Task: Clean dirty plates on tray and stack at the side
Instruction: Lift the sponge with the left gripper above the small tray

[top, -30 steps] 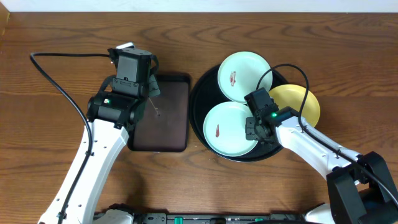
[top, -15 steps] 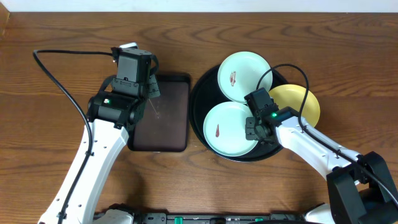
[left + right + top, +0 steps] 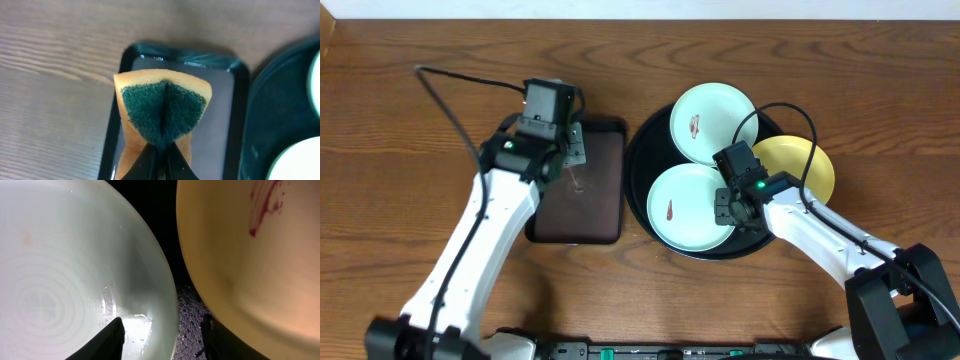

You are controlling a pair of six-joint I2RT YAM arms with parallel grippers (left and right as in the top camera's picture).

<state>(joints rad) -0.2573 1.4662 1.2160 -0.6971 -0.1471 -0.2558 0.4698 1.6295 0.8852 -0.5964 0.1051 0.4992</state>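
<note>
The near mint plate's rim point(image 3: 730, 222) point(image 3: 173, 326) is between my right gripper's fingers, with one finger down inside the plate. My right gripper should close now, as it would hold the plate's rim.
Three dirty plates sit on the round black tray point(image 3: 642, 150): a far mint plate point(image 3: 713, 123), a near mint plate point(image 3: 682, 208) and a yellow plate point(image 3: 802, 166), each with a red smear. My right gripper point(image 3: 728, 212) is open and straddles the near mint plate's right rim. In the right wrist view point(image 3: 161, 337), one finger is inside the mint plate point(image 3: 60, 275) and the other is on the tray point(image 3: 190, 315) beside the yellow plate point(image 3: 250, 255). My left gripper point(image 3: 570, 158) is shut on a folded orange sponge with a green scouring face point(image 3: 164, 112), held above the rectangular tray.
A dark-brown rectangular tray point(image 3: 590, 210) lies just left of the round tray; it also shows in the left wrist view point(image 3: 227, 115), with the black tray's rim point(image 3: 280, 100) to its right. Bare wooden table point(image 3: 410, 200) surrounds both trays.
My left arm has swung right and slightly forward with the sponge, now further over the rectangular tray. The right arm and the plates have not moved.
</note>
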